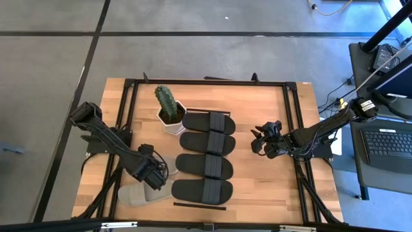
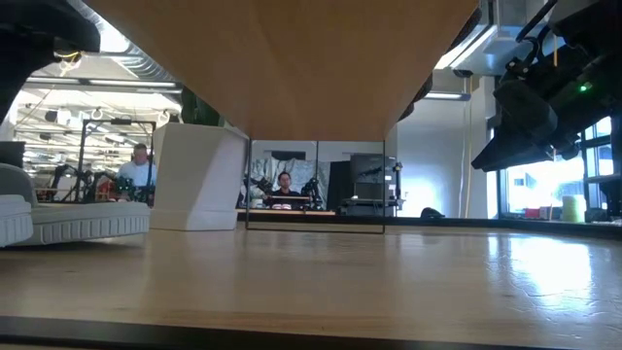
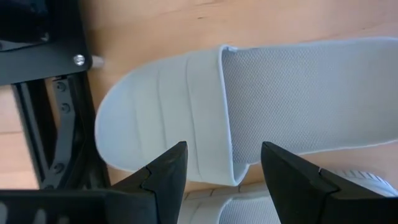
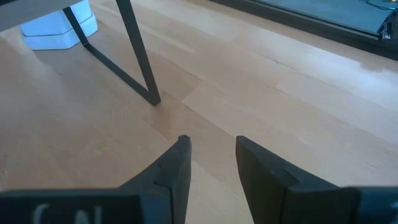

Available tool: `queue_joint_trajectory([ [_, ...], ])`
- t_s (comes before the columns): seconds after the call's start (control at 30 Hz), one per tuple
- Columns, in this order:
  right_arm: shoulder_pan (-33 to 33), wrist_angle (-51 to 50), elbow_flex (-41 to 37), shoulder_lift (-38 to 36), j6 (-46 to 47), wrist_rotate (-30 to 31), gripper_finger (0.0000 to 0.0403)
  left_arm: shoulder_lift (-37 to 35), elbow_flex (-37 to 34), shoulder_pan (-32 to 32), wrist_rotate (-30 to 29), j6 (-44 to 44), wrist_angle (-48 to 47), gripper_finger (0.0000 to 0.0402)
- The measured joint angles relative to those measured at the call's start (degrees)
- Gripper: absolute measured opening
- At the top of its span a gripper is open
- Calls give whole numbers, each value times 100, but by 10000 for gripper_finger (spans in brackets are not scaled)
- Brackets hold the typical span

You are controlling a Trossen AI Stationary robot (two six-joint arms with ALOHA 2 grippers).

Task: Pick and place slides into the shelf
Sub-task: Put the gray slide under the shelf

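My left gripper's fingers are still above the strap edge (image 3: 227, 118), higher than the insole (image 3: 298, 93), so it is too early to close on the grey-beige slide. It goes lower first.
Four black slides (image 1: 205, 156) lie side by side in a row on top of the shelf (image 2: 311, 68), a raised light-wood panel on thin black bars (image 4: 140, 56). Two grey-beige slides (image 1: 136, 194) lie on the table at its near left. My left gripper (image 3: 224, 163) hangs open just above them and points down; its fingers stand on either side of the edge of one slide's strap (image 3: 186, 106), and the second slide (image 3: 261, 208) shows below. Right of the shelf, my right gripper (image 1: 262, 142) waits open above bare wood, with nothing between its fingers.
A cactus in a white pot (image 1: 171, 115) stands by the shelf's far left end. The table's black frame rails (image 3: 56, 118) run close beside the grey slides. Bare tabletop (image 1: 257, 187) lies right of the shelf. People sit in the room beyond (image 2: 284, 185).
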Motion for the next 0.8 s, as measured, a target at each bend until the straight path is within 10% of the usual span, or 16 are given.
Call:
queue_joint_trajectory([
  [0.8,0,2,0,0,0,0,128,4,-750,210,372,485,857,195],
])
